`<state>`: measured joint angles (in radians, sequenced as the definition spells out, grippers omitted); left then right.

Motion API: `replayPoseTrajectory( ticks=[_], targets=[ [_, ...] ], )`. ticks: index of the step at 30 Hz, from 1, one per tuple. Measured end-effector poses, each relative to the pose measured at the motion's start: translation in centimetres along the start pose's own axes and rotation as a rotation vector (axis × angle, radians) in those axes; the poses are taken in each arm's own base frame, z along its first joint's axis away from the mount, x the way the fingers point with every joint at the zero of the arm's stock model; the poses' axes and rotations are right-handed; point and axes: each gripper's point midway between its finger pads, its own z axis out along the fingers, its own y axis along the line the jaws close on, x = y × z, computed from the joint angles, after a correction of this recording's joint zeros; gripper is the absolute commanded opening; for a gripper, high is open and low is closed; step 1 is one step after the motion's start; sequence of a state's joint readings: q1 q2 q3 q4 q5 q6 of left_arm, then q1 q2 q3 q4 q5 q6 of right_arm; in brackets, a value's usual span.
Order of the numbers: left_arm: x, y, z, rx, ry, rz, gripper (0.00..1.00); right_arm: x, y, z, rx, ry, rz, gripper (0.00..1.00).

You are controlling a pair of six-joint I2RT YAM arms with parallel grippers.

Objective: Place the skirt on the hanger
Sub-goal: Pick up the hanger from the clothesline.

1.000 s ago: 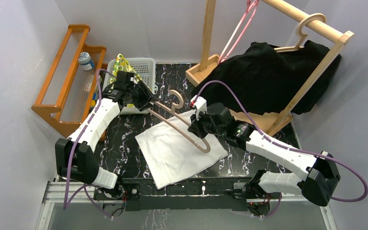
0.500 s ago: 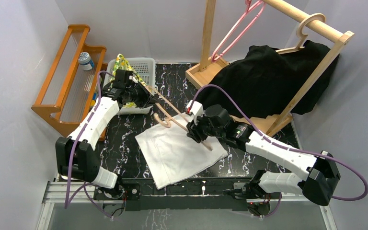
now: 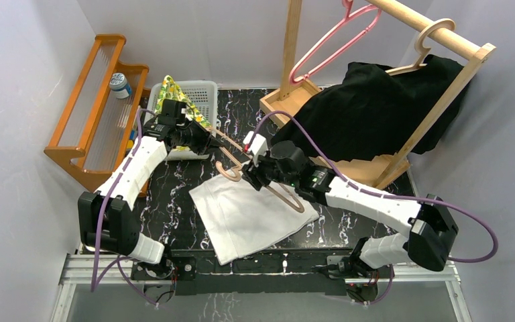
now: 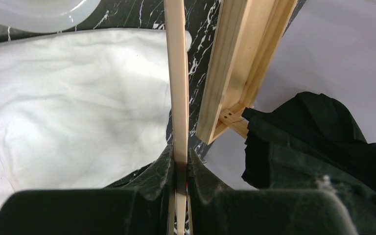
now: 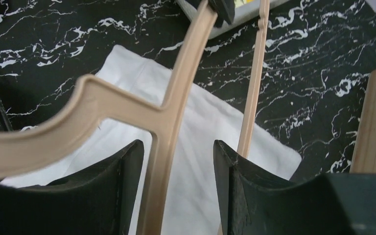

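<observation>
Next, my right gripper reaches the hanger and grabs the arm (image 3: 251, 175) (image 5: 160, 154) beside the hook's base, leaving the thin bar free to take the skirt.
The white skirt (image 3: 251, 215) lies flat on the black marble table. Above it a tan hanger (image 3: 268, 188) slants across its far edge, hook (image 3: 228, 171) pointing toward the near left. My left gripper (image 3: 204, 142) is shut on the hanger's far-left end; in the left wrist view the thin bar (image 4: 177, 73) runs up from the closed jaws of the left gripper (image 4: 180, 164). My right gripper (image 3: 250, 176) stands open near the hook. In the right wrist view, one hanger arm (image 5: 171, 117) passes between the fingers of the right gripper (image 5: 178, 152), close to the left finger, over the skirt (image 5: 196, 147).
A wooden clothes rack (image 3: 436, 33) stands at the back right with a pink hanger (image 3: 328, 43) and a black garment (image 3: 375, 111) on it; its base (image 4: 240, 63) is near the hanger. A white basket (image 3: 198, 97) and an orange shelf (image 3: 94, 107) sit at the back left.
The left gripper has shut on the hanger's end. The right gripper has opened and slid left along the hanger toward the hook. The hook has swung round toward the near left.
</observation>
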<state>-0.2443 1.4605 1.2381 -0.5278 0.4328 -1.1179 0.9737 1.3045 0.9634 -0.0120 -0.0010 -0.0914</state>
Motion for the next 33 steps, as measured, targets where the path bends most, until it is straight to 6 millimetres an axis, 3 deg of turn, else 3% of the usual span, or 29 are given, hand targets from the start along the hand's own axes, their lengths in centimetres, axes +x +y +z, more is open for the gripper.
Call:
replayPoseTrajectory(
  ticks=[3,8,10,11,12,13,15,18,23,30,33],
  targets=[
    [0.4,0.2,-0.1,-0.013,0.02,-0.028,0.0,-0.9,0.5,0.9,0.005,-0.033,-0.04,0.42],
    [0.3,0.5,-0.3,-0.029,0.022,-0.067,0.0,-1.6,0.8,1.7,0.02,-0.068,-0.065,0.25],
    [0.1,0.6,-0.3,-0.031,0.016,-0.081,0.0,-1.8,0.5,1.8,0.036,-0.077,-0.066,0.1],
    [0.0,0.7,-0.3,-0.034,0.013,-0.089,0.02,-1.9,0.3,1.8,0.048,-0.079,-0.064,0.02],
    [-0.1,0.7,-0.3,-0.035,0.01,-0.096,0.17,-2.0,0.1,1.8,0.059,-0.081,-0.064,0.0],
    [-0.2,0.8,-0.3,-0.036,0.009,-0.106,0.29,-2.1,0.0,1.8,0.068,-0.087,-0.063,0.0],
    [-0.2,0.9,-0.3,-0.038,0.008,-0.108,0.43,-2.3,-0.3,1.8,0.084,-0.093,-0.059,0.0],
    [0.3,1.0,-0.5,-0.032,0.02,-0.09,0.58,-2.9,-1.0,1.6,0.124,-0.119,-0.048,0.0],
    [0.6,0.1,-1.2,0.03,0.018,0.002,0.67,-1.3,-2.8,-0.2,0.238,-0.107,-0.025,0.0],
    [1.3,-0.6,-2.1,0.107,-0.007,0.203,0.75,3.0,-6.4,-4.7,0.446,-0.045,0.045,0.0],
    [2.6,-1.1,-1.8,0.122,-0.023,0.311,0.76,5.1,-7.8,-6.2,0.515,-0.018,0.087,0.0]
  ],
)
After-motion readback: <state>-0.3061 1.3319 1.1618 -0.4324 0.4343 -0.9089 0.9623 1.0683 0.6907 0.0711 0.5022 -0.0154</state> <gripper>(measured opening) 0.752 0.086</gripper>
